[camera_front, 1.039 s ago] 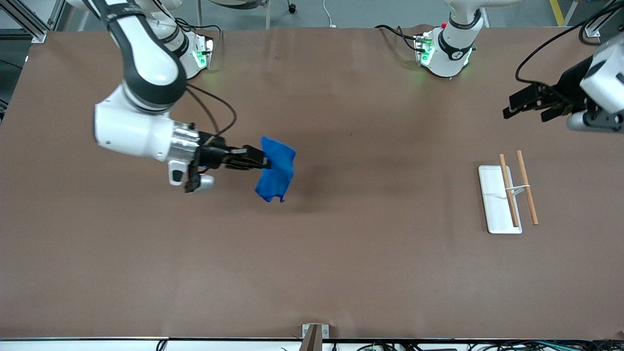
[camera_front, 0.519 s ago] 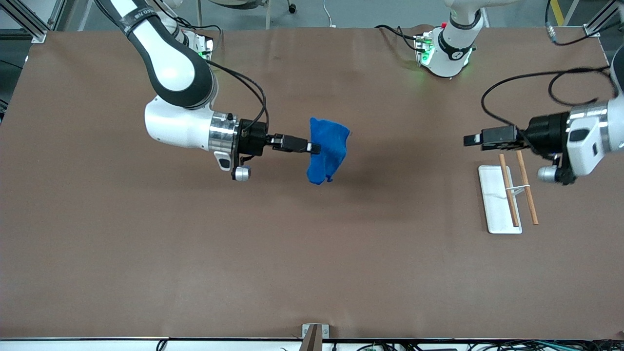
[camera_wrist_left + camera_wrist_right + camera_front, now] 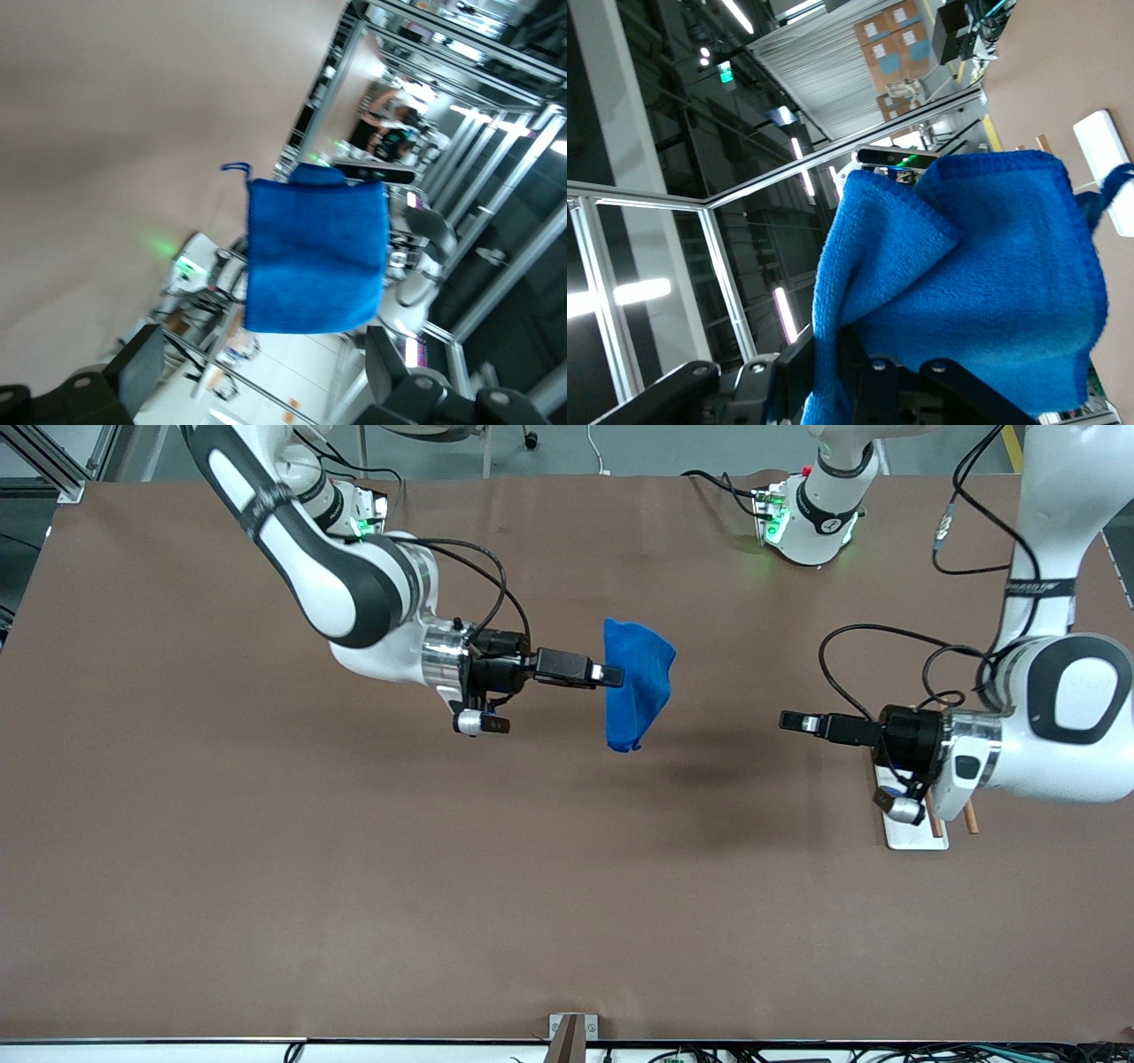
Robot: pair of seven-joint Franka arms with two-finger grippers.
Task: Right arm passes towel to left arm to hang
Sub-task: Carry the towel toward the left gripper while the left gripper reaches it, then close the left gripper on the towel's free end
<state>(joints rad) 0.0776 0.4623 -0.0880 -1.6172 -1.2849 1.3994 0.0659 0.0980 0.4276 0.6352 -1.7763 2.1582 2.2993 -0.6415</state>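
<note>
My left gripper is to grab the blue towel next by the hem opposite its loop, as that hem is the one nearest its open fingers.
The right arm's gripper is shut on one edge of the blue towel and holds it hanging in the air over the middle of the table. In the right wrist view the towel is pinched between the closed fingers of the right gripper. The left arm's gripper is open and empty. It points at the towel from the left arm's end, a gap away. In the left wrist view the towel hangs ahead of the left gripper, between its spread fingers.
The rack's white base with wooden rods lies under the left arm's wrist, mostly hidden by it. It also shows in the right wrist view. Brown tabletop lies open below the towel.
The right arm has carried the towel toward the left arm's end of the table. The left arm has swung in over the rack, toward the towel.
</note>
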